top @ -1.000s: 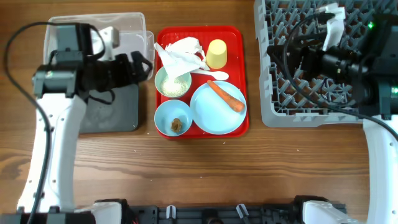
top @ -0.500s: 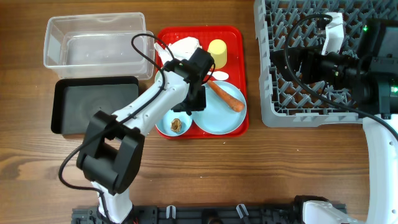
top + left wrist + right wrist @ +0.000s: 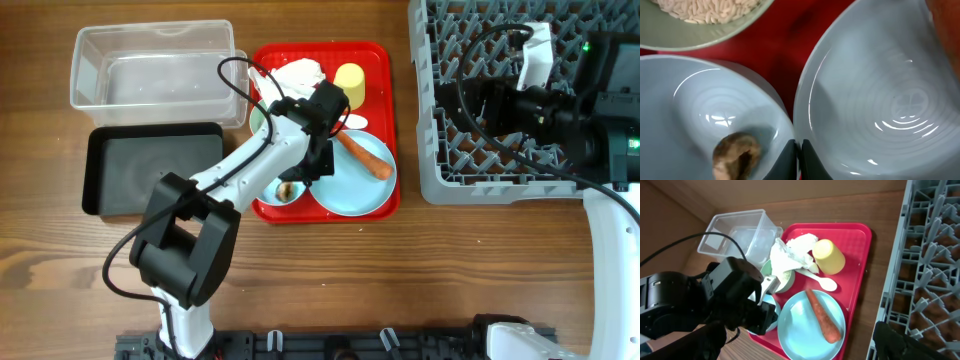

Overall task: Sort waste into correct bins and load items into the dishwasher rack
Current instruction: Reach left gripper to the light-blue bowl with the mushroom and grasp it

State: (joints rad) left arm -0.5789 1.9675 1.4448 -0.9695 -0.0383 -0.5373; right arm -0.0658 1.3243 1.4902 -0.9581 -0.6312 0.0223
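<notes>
The left gripper's fingers are shut in the gap beside the pale blue plate (image 3: 875, 100), so next the robot will open them again, then close them on the food bowl's rim (image 3: 786, 120).
My left gripper (image 3: 308, 172) is down on the red tray (image 3: 380, 60), its fingers shut on nothing beside the rim of the bowl (image 3: 799, 150) with the brown lump. They sit in the gap between the pale blue plate (image 3: 875, 100) and the bowl (image 3: 700, 100) holding the brown food lump (image 3: 737, 152). The rice bowl (image 3: 705, 10) lies just beyond. The orange carrot piece (image 3: 365, 153) lies on the plate (image 3: 350, 190). Crumpled white napkins (image 3: 295, 75), a yellow cup (image 3: 349, 83) and a white spoon (image 3: 352, 122) are at the tray's far end. My right gripper (image 3: 465, 100) hangs open over the grey dishwasher rack (image 3: 500, 160), holding nothing.
The clear deep bin (image 3: 150, 65) stands at the back left, with the shallow black bin (image 3: 150, 170) in front of it. My left arm stretches diagonally from the front edge to the tray and hides most of both bowls from above.
The left arm swung from over the bins to the tray, lowered between bowl and plate, and its jaws went from open to shut. The right arm has not moved.
</notes>
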